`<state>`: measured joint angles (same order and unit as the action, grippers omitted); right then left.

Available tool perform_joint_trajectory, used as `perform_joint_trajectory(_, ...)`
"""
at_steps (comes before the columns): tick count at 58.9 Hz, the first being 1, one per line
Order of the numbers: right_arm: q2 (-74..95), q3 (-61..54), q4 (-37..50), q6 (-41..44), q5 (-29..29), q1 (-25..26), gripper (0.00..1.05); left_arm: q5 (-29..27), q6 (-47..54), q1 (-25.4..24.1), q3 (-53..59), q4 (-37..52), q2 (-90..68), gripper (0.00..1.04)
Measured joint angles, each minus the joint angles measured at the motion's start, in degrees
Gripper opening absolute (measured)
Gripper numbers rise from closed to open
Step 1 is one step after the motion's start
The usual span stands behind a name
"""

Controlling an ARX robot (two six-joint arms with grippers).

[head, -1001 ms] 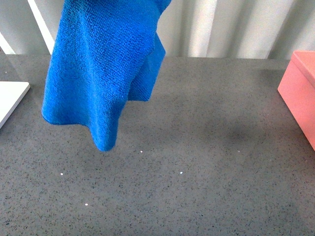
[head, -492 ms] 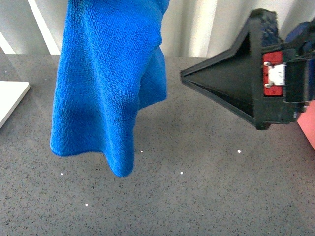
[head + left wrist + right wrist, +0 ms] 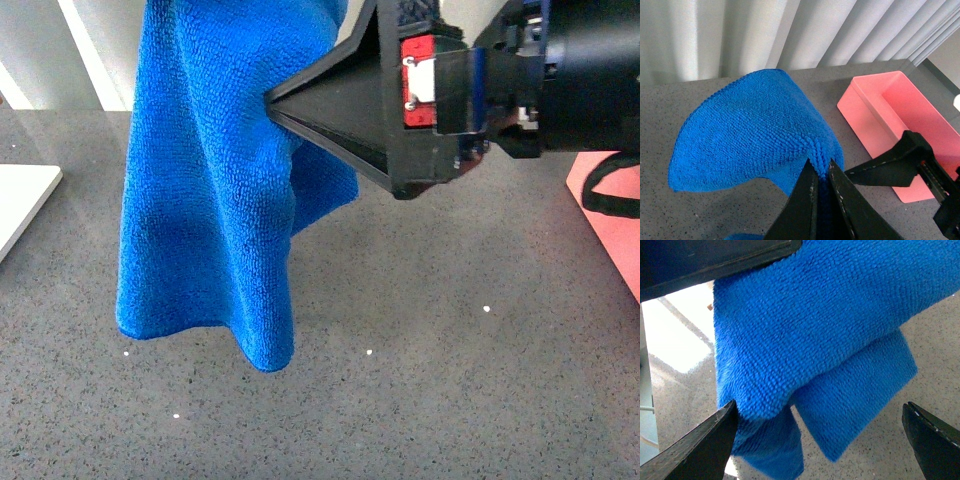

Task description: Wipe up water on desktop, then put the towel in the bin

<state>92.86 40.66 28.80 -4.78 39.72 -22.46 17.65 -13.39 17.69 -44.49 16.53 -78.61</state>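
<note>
Next, my right gripper grabs the blue towel by its upper part, right beside my left gripper's fingertips. Then it carries the towel on toward the bin.
The blue towel hangs in folds above the desktop, its lowest corner just off the surface. My left gripper is shut on a bunched ridge of the towel; it is above the front view's top edge. My right gripper is open, its black wedge tip against the towel's right side. In the right wrist view the towel hangs between the spread fingers of the right gripper, one fingertip against it. The pink bin stands on the desktop to the right.
A flat white board lies at the desktop's left edge. Pale pleated curtains close off the back. The right arm covers much of the bin in the front view. Small white specks dot the desktop near the front.
My right gripper has come in from the right and moved left and up until its tip reaches the towel. The hanging towel has drifted slightly right and lower.
</note>
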Motion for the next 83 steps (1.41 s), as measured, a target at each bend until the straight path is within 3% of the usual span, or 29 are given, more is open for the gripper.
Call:
perform_joint_trajectory(24,10.3,8.6,6.3,-4.3,0.6,-5.1,0.98,-0.1,0.0,0.0,0.0,0.0,0.0,0.03)
perform_joint_trajectory(41,15.8,12.7,17.1,-10.9,0.1,-7.0,0.97,-0.9,0.1,-0.2,-0.1,0.0,0.0,0.03)
perform_joint_trajectory(58,16.7,13.4,18.8,-13.6,-1.6,-7.9,0.43,-1.0,0.2,-0.3,-0.3,0.0,0.1,0.04)
perform_joint_trajectory(68,16.3,12.4,18.2,-14.2,-3.3,-7.5,0.15,-0.5,0.2,-0.2,-0.3,0.0,0.1,0.37)
perform_joint_trajectory(83,15.5,11.8,17.4,-14.2,-3.9,-6.9,0.09,-0.3,0.2,-0.1,-0.3,0.0,0.1,0.71)
